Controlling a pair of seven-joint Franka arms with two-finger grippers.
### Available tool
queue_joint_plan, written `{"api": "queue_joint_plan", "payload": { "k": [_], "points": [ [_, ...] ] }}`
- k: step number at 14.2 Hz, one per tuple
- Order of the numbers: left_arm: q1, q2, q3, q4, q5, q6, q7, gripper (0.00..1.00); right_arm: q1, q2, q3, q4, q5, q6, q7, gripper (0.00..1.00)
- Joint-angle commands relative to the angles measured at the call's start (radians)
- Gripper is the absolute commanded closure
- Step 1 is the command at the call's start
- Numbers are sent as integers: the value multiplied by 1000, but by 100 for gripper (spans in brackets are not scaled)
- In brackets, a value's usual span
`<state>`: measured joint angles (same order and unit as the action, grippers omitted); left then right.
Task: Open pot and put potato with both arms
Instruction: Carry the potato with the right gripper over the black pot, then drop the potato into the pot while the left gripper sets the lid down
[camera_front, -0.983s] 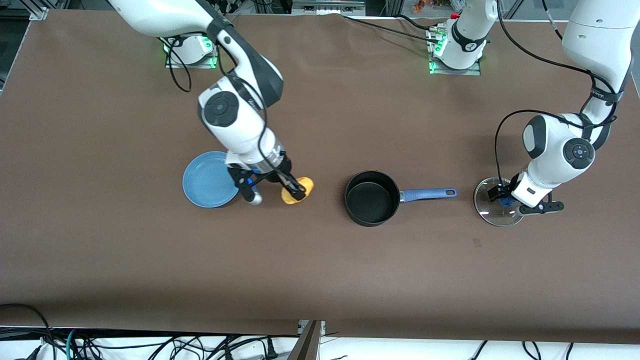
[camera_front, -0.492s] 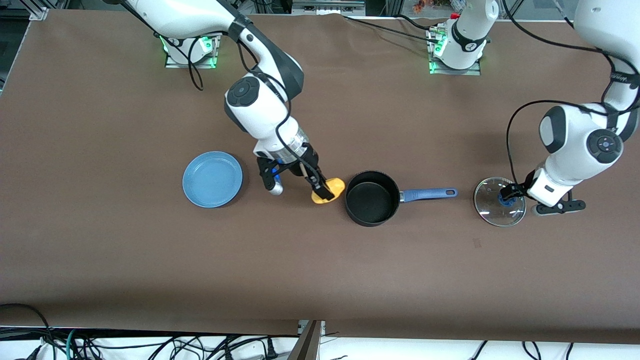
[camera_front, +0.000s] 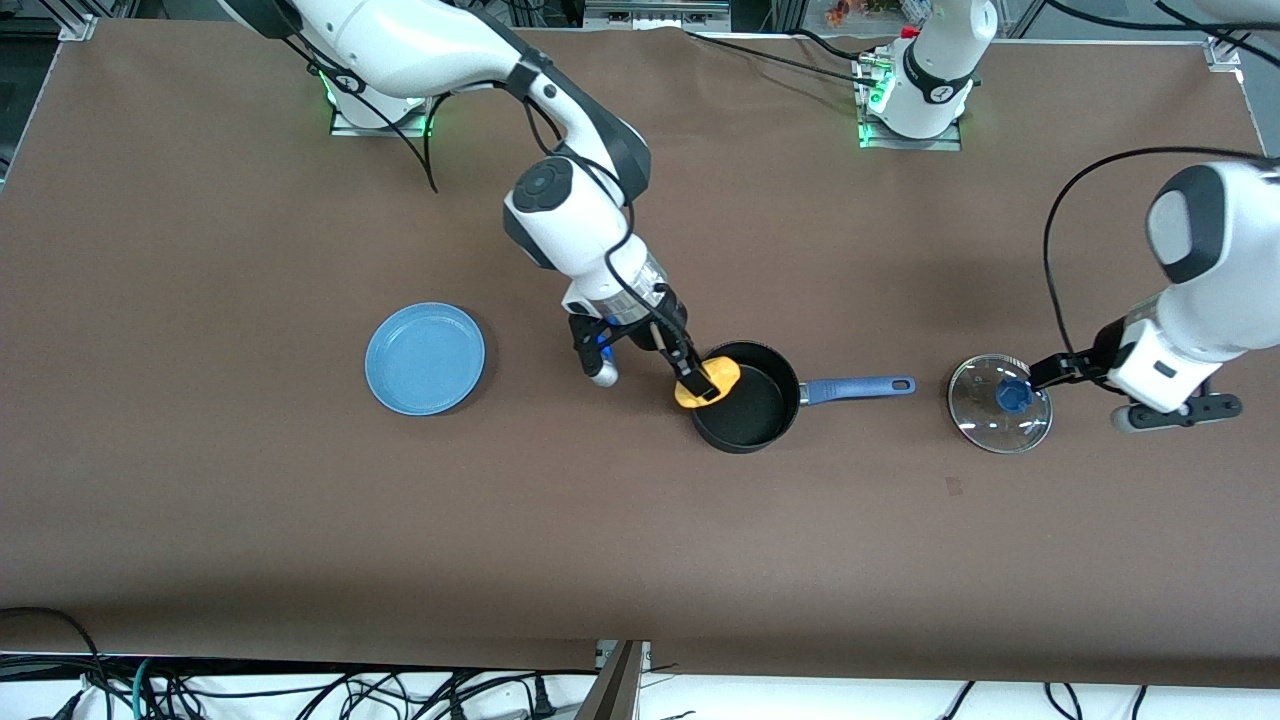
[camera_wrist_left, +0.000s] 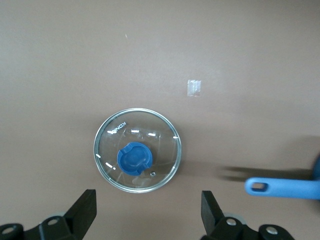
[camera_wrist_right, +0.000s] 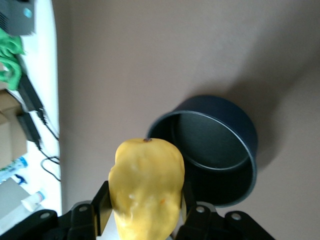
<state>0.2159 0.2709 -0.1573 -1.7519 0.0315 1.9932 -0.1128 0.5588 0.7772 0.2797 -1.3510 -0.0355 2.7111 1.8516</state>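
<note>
The yellow potato hangs above and beside the pot's rim in the right wrist view. I need to keep holding it with my right gripper until I have lowered it about 8 cm and moved it about 5 cm across, over the black pot's opening, and only then should I let go.
The black pot (camera_front: 748, 408) stands uncovered mid-table, its blue handle (camera_front: 858, 388) pointing toward the left arm's end. My right gripper (camera_front: 700, 386) is shut on the yellow potato (camera_front: 712, 376) and holds it over the pot's rim on the side toward the right arm's end. In the right wrist view the potato (camera_wrist_right: 147, 182) fills the gap between the fingers of the right gripper (camera_wrist_right: 145, 207), with the pot (camera_wrist_right: 215, 150) below. The glass lid (camera_front: 985, 415) with its blue knob (camera_front: 1012, 396) lies on the table past the handle. My left gripper (camera_front: 1120, 393) hangs open beside it; in the left wrist view this gripper (camera_wrist_left: 147, 215) holds nothing, and the lid (camera_wrist_left: 160, 145) lies apart from it.
A flat blue plate (camera_front: 425, 358) sits toward the right arm's end of the table. A small scrap of tape (camera_front: 955, 486) lies nearer the front camera than the lid. Cables trail along the table's front edge.
The right gripper carried the potato from beside the plate across to the pot's rim. The left arm rose away from the lid, leaving the lid lying there.
</note>
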Motion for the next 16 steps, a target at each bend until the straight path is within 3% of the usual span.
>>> {"api": "queue_joint_plan", "payload": {
  "k": [1,9,13,14,15,16],
  "points": [
    [3,-15,-7,92,-19,-115,-10,7,68,68,-51,42,-4,27,23,76],
    [-1,-35,-10,334,-41,-356,-47,0,99,183,-80,122,-7,111,20,75],
    [-9,-41,-14,388,-42,-419,-47,0,125,215,-80,144,-7,177,21,71],
    [-25,-56,-8,390,-42,-419,-53,0,127,221,-79,144,-6,199,21,65],
    [-47,-61,-4,390,-41,-419,-83,0,127,223,-79,142,-4,210,21,51],
    [-64,-62,2,388,-39,-419,-115,0,127,221,-79,141,-6,210,20,1]
  ]
}}
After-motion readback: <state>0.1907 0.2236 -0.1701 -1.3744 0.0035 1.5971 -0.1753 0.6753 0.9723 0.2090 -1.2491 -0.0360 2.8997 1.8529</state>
